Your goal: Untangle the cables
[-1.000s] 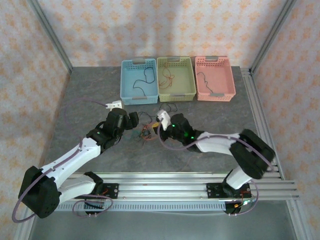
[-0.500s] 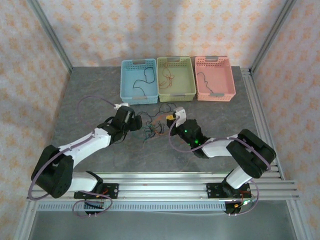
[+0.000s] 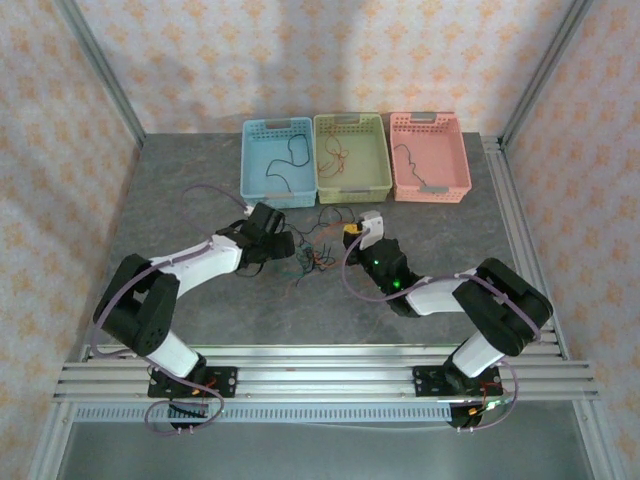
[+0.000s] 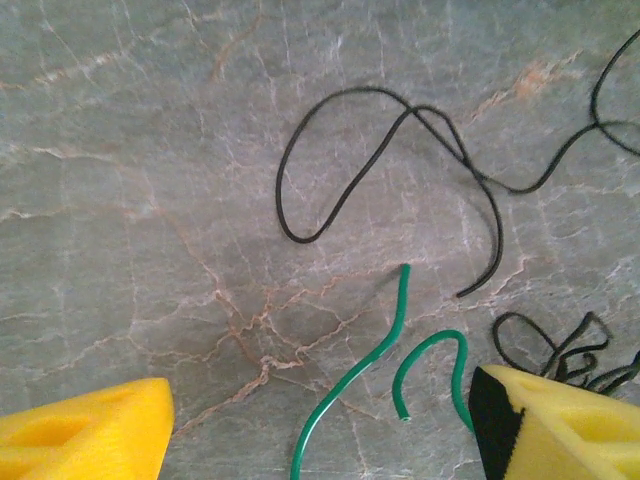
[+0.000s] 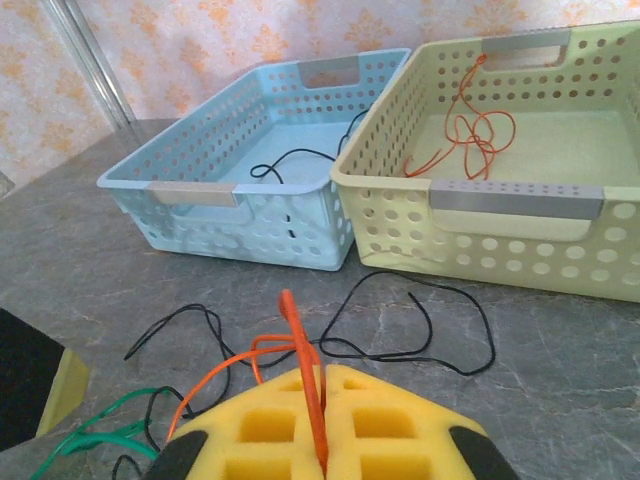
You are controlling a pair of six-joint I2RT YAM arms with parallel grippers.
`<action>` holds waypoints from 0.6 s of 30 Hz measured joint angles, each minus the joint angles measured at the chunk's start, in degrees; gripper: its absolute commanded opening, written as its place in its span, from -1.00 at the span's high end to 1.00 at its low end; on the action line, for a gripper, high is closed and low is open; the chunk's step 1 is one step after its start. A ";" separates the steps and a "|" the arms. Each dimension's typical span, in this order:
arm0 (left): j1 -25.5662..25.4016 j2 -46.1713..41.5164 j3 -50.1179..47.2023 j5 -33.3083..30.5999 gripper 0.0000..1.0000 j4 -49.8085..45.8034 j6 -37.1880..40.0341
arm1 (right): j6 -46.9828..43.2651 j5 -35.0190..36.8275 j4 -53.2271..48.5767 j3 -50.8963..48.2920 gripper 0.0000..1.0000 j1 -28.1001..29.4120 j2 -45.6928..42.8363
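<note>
I will grab the green cable with my left gripper near its loose end point(image 3: 300, 255) point(image 4: 348, 378) at the tangle's edge. This will hold the green cable while the red-orange cable pulls free.
A loose tangle of thin cables point(image 3: 312, 254), black, green and red-orange, lies on the grey table in front of the baskets. My left gripper point(image 3: 284, 243) is at the tangle's left edge. It is open point(image 4: 320, 440), low over the table, with a green cable point(image 4: 372, 362) lying between its yellow fingers point(image 4: 85, 430) and touching neither. A black cable point(image 4: 400, 150) curls just beyond it. My right gripper point(image 3: 351, 233) is at the tangle's right edge. Its yellow pads point(image 5: 400, 420) are shut on a red-orange cable point(image 5: 300, 335), which loops back towards the tangle.
Three baskets stand in a row behind the tangle: blue point(image 3: 252, 160) holding a black cable, green point(image 3: 384, 160) holding a red-orange cable point(image 5: 470, 130), pink point(image 3: 462, 160) holding a black cable. Another black cable point(image 5: 425, 330) lies before the green basket. Metal rails run along the near and right table edges.
My left arm has stretched forward and to the right up to the tangle, its jaws narrowing slightly. My right gripper, still shut on the red-orange cable, has moved right and away from me.
</note>
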 measured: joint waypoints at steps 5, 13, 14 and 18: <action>0.00 2.45 0.26 2.58 -0.39 -0.68 -0.90 | -0.02 1.05 0.17 -0.20 1.00 0.00 -0.02; 0.00 6.08 1.84 2.71 -0.26 -0.76 -0.11 | -0.02 1.25 0.20 -0.22 1.00 0.00 -0.02; 0.00 6.93 2.25 2.69 -0.24 -0.74 0.31 | -0.02 1.27 0.20 -0.22 1.00 0.00 -0.02; 0.00 8.66 3.61 2.49 -0.22 -1.31 1.33 | -0.02 1.42 0.22 -0.22 1.00 0.00 -0.02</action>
